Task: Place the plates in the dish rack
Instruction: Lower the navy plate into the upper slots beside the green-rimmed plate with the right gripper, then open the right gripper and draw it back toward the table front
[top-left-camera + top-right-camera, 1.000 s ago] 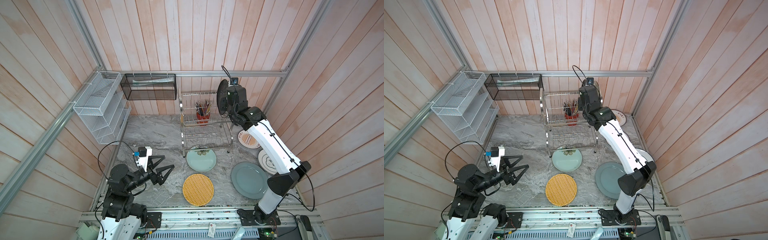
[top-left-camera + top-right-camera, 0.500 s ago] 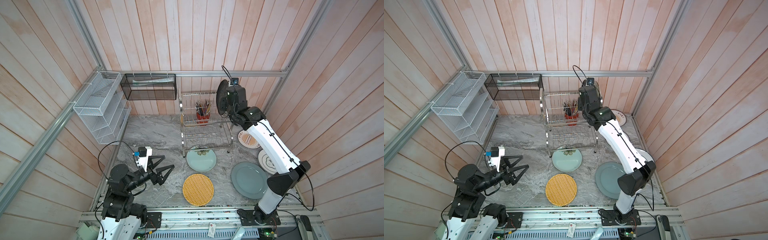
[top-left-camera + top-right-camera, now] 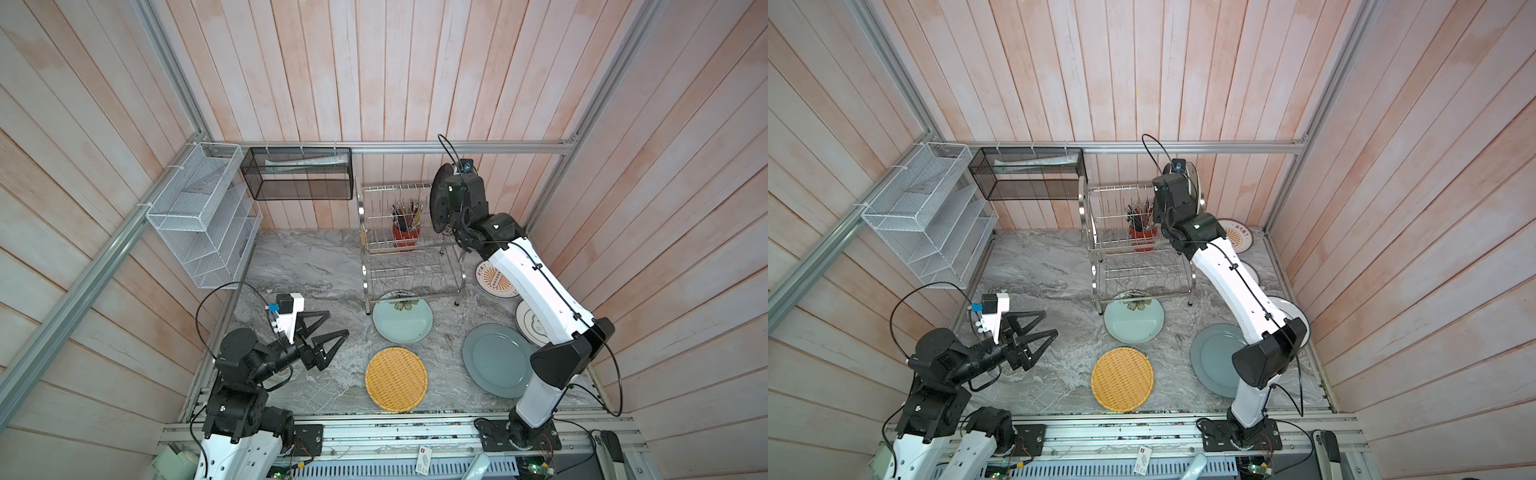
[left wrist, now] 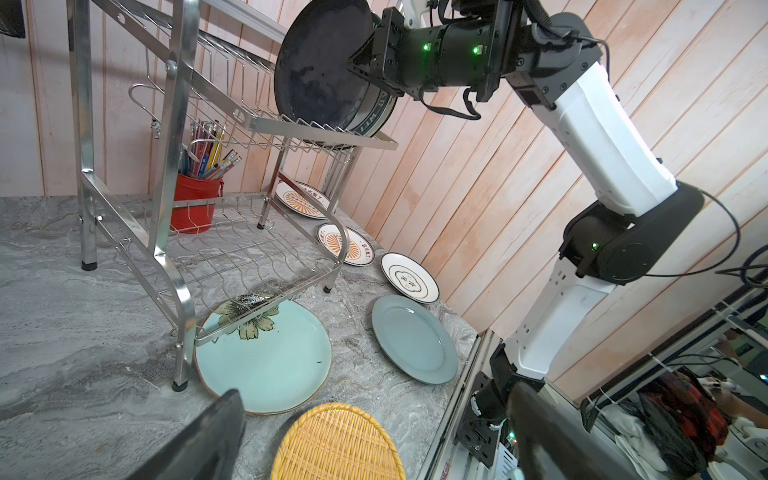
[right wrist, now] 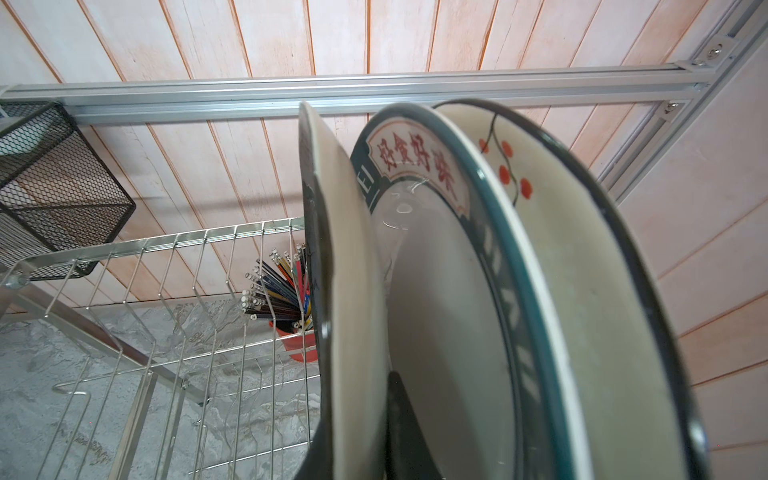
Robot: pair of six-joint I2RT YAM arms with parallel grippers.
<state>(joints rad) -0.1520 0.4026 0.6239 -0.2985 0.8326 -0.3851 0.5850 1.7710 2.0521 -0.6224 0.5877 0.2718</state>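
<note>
The black plate's lower edge [image 3: 439,230] reaches down to the rack's top-level wires beside the green-rimmed plate, so the robot's right gripper will let go of the plate.
The dish rack [image 3: 362,232] [image 3: 1096,253] [image 4: 174,166] stands at the back of the table. My right gripper [image 3: 451,208] [image 4: 365,54] [image 5: 357,436] is shut on the rim of a black plate [image 3: 439,203] [image 4: 320,70] [image 5: 349,291]. It holds the plate upright at the top tier, beside a green-rimmed plate [image 5: 436,332] and a berry-print plate [image 5: 561,249]. Flat on the table lie a mint flowered plate [image 3: 403,322] [image 4: 266,357], a yellow woven plate [image 3: 396,379], a grey-blue plate [image 3: 494,359], two orange-sunburst plates [image 4: 303,199] [image 4: 347,245] and a dark-emblem plate [image 4: 409,276]. My left gripper [image 3: 337,324] [image 3: 1050,323] hovers open and empty at the front left.
A red cup of utensils [image 3: 406,232] sits behind the rack. A white mesh organiser [image 3: 199,216] and a black mesh basket [image 3: 299,178] hang on the back left walls. Wooden walls close in the table on three sides.
</note>
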